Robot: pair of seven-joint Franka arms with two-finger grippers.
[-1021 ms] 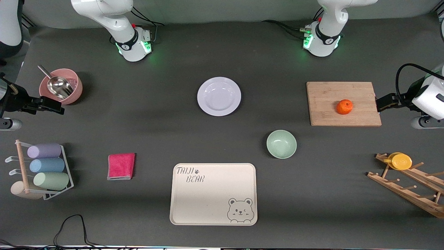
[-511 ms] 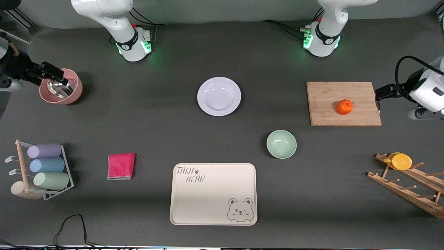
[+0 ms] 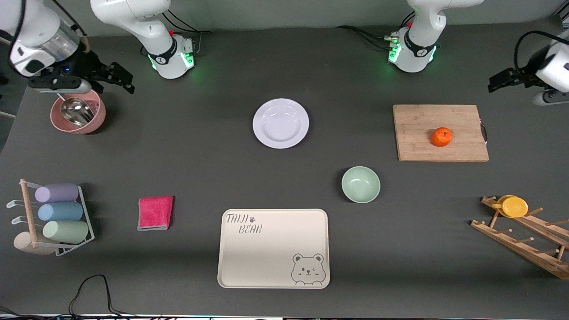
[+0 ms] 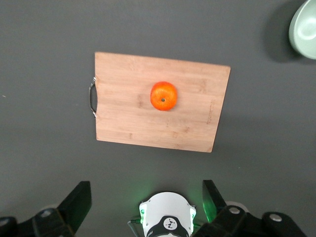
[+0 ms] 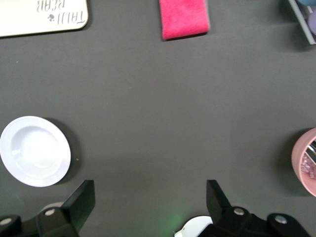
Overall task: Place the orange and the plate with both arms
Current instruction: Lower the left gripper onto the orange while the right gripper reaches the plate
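My left gripper grabs the orange by its round sides next, to set it on the plate.
The orange lies on a wooden cutting board toward the left arm's end of the table. It also shows in the left wrist view. The lavender-white plate lies flat mid-table and shows in the right wrist view. My left gripper is open and empty, up over the mat near the board's corner; its own view shows the jaws wide apart. My right gripper is open and empty, up over the mat beside the pink bowl; its own view shows the same.
A mint-green bowl and a cream bear tray lie nearer the camera than the plate. A pink cloth and a cup rack are toward the right arm's end. A wooden rack with a yellow mug is toward the left arm's end.
Both grippers have swung toward the robots' bases. The right one passed over the pink bowl toward mid-table. The left one left the board's edge. Orange and plate have not moved.
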